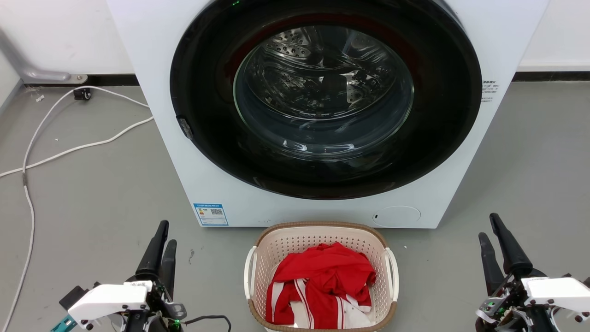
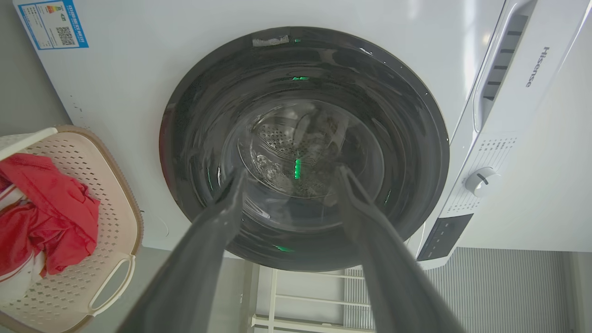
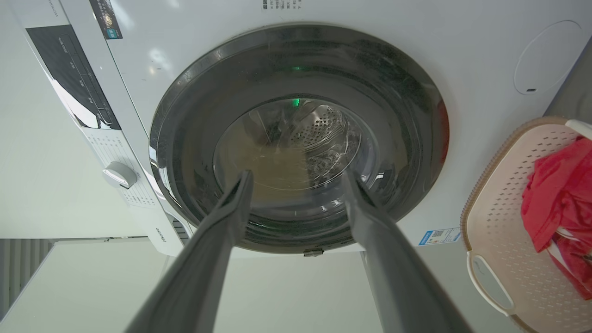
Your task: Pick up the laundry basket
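Note:
I will next grip the laundry basket with my left gripper by its slim white side handle (image 1: pixel 248 272), because the basket's body (image 1: pixel 318 234) is far wider than my open fingers.
The laundry basket (image 1: pixel 295 243), cream perforated plastic with a brown rim and white side handles, stands on the grey floor at the bottom middle of the head view. It holds red and white clothing (image 1: pixel 322 281). My left gripper (image 1: pixel 167 235) is low to the basket's left, apart from it. My right gripper (image 1: pixel 487 227) is farther off to its right. In the left wrist view the left gripper (image 2: pixel 290 172) is open and empty, with the basket (image 2: pixel 108 185) at that view's left edge. Likewise open and empty is the right gripper (image 3: pixel 297 175), the basket (image 3: pixel 499 208) at its right.
A white front-loading washing machine (image 1: pixel 184 175) with its dark round door (image 1: pixel 322 101) shut stands right behind the basket. White cables (image 1: pixel 69 150) trail across the floor at the left. Bare grey floor lies on both sides of the basket.

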Controlling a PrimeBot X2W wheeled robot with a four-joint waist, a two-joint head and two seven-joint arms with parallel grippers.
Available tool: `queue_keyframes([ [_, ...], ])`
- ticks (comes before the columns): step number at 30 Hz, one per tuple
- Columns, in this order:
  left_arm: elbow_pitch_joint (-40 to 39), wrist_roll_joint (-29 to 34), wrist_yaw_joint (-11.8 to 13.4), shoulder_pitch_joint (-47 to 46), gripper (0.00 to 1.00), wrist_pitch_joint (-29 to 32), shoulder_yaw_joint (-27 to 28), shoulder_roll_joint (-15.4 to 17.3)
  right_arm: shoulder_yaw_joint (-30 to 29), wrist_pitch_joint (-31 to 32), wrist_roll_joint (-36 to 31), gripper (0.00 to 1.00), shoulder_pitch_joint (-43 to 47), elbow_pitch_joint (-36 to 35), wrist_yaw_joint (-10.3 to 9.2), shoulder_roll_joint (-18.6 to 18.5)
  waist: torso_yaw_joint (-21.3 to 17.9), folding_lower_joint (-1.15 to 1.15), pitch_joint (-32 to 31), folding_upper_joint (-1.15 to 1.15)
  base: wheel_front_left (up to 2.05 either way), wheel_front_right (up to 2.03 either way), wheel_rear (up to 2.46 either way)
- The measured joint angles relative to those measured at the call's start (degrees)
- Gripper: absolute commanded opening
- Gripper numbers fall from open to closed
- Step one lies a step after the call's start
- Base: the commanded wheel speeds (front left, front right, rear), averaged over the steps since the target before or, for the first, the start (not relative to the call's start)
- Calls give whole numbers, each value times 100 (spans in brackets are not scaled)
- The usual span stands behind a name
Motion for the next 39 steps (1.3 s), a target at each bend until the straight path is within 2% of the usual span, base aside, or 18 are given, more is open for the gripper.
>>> queue_keyframes([
  [11,-289,482,0,0,100,-310,-282,5,188,-313,-490,100,63,-207,0,9,2,0,3,0,0,0,0],
  [21,-505,1602,0,77,100,-561,-349,2,196,-553,-1724,100,169,-401,0,9,4,0,-2,0,0,0,0],
  [31,-639,3086,94,86,100,-801,-463,2,293,-782,-3475,100,224,-595,0,10,-3,0,-9,0,0,0,0],
  [39,-655,4040,151,86,100,-955,-603,2,333,-880,-4358,100,293,-704,0,11,-5,0,-14,0,0,0,0],
])
